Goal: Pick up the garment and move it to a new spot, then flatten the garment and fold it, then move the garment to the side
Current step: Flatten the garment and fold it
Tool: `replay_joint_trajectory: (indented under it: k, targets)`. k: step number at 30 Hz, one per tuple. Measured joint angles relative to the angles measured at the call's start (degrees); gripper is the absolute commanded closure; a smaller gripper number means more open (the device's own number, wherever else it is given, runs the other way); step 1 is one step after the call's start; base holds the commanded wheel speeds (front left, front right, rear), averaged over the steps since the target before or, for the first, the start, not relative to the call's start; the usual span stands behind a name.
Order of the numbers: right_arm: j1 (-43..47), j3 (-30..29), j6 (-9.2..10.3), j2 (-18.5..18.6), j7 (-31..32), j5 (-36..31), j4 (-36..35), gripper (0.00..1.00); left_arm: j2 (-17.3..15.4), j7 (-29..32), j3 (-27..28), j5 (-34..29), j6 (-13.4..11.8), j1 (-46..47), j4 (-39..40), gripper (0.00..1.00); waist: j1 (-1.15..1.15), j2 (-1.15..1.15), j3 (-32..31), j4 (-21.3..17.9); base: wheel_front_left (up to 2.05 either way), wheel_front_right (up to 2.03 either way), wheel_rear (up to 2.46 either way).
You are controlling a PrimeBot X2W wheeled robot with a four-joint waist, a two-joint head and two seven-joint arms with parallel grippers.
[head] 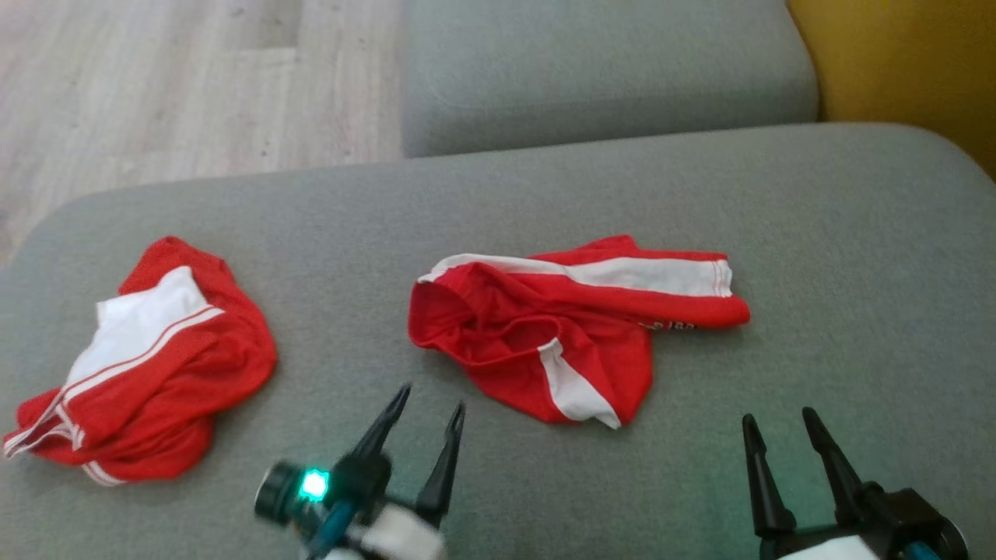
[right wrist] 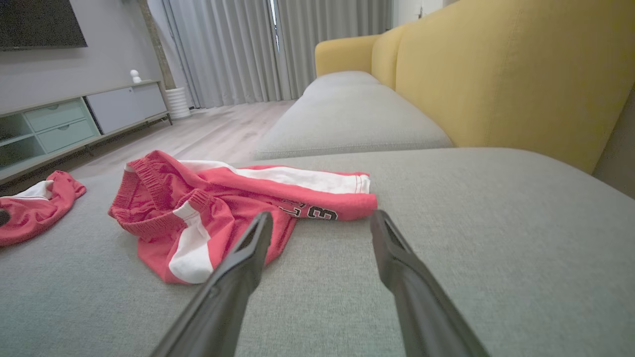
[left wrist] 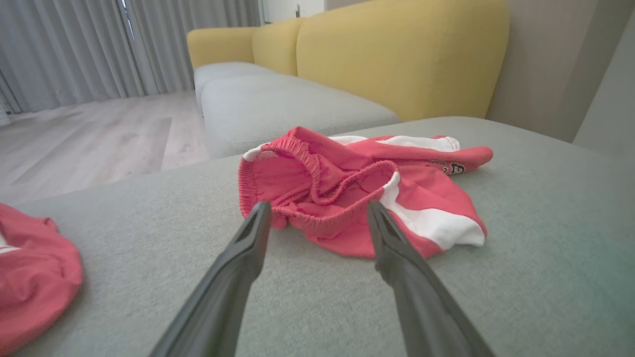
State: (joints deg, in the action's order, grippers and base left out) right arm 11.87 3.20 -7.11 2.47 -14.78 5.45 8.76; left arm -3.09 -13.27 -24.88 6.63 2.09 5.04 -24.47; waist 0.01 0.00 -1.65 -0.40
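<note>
The garment's waistband gapes open and its legs lie slack on the cushion. I will grab the garment by its raised waistband edge (head: 550,348) with my left gripper next, to pick it up.
A crumpled red garment (head: 545,327) with white side stripes lies in the middle of the grey seat cushion (head: 817,233). Its elastic waistband gapes toward me in the left wrist view, garment (left wrist: 337,173). My left gripper (head: 432,398) is open just short of the waistband's near edge, empty, left gripper (left wrist: 317,204). My right gripper (head: 778,417) is open and empty over bare cushion, to the right of the garment's near leg. In the right wrist view the garment (right wrist: 223,198) lies ahead and left of the right gripper (right wrist: 321,214).
A second red-and-white garment (head: 156,358) lies bunched at the cushion's left end. Another grey cushion (head: 599,70) sits beyond, with the yellow backrest (head: 895,62) at the far right. Pale wood floor (head: 156,78) lies past the left edge.
</note>
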Motion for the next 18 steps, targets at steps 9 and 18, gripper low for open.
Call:
replay_joint_trajectory:
  k: [9, 18]
  targets:
    - [-2.36, 0.99, 0.00, 0.01, 0.00, -0.55, -0.22, 0.00, 0.19, 14.68, -9.54, -1.99, 1.56, 14.32, -5.28, 0.00, 0.00, 0.00, 4.32, -3.00, 0.00, 0.00, 0.00]
    - [-5.43, 2.21, 0.00, 0.02, 0.00, -0.93, -0.16, 0.00, -0.07, 23.23, -13.72, -6.80, 2.61, 23.60, -7.56, 0.00, 0.01, 0.00, 8.52, -5.66, 0.00, 0.00, 0.00]
